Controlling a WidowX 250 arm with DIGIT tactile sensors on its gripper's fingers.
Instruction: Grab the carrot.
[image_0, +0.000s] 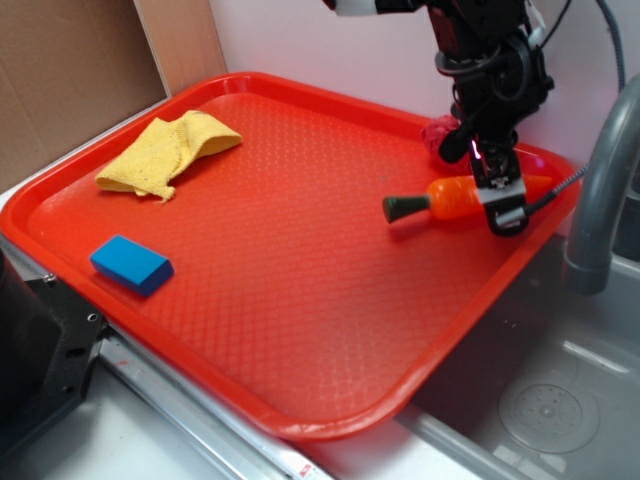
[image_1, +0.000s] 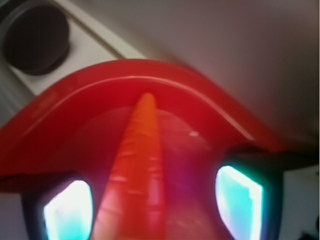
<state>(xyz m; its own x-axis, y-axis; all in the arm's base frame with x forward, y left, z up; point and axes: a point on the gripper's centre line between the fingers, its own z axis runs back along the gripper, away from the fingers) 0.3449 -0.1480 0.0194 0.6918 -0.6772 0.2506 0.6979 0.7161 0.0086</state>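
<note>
The orange carrot (image_0: 455, 197) lies between my glowing fingertips, down on either side of the carrot, so it is time for my gripper to close on it now.
The orange carrot (image_0: 455, 197) lies on its side near the right rim of the red tray (image_0: 250, 260), its dark green stem end pointing left. My gripper (image_0: 500, 200) reaches down over the carrot's thick middle, one finger on each side. In the wrist view the carrot (image_1: 140, 165) runs up between the two glowing pads (image_1: 67, 210). It sits close to the left pad, and a gap shows before the right one. The gripper (image_1: 154, 205) is open, and the carrot's tip points at the tray rim (image_1: 135, 75).
A small dark red part (image_0: 438, 135) sits at the back of the gripper. A yellow cloth (image_0: 170, 150) lies at the tray's far left and a blue block (image_0: 131, 264) at the near left. A grey faucet (image_0: 600, 190) and sink (image_0: 560, 400) stand to the right.
</note>
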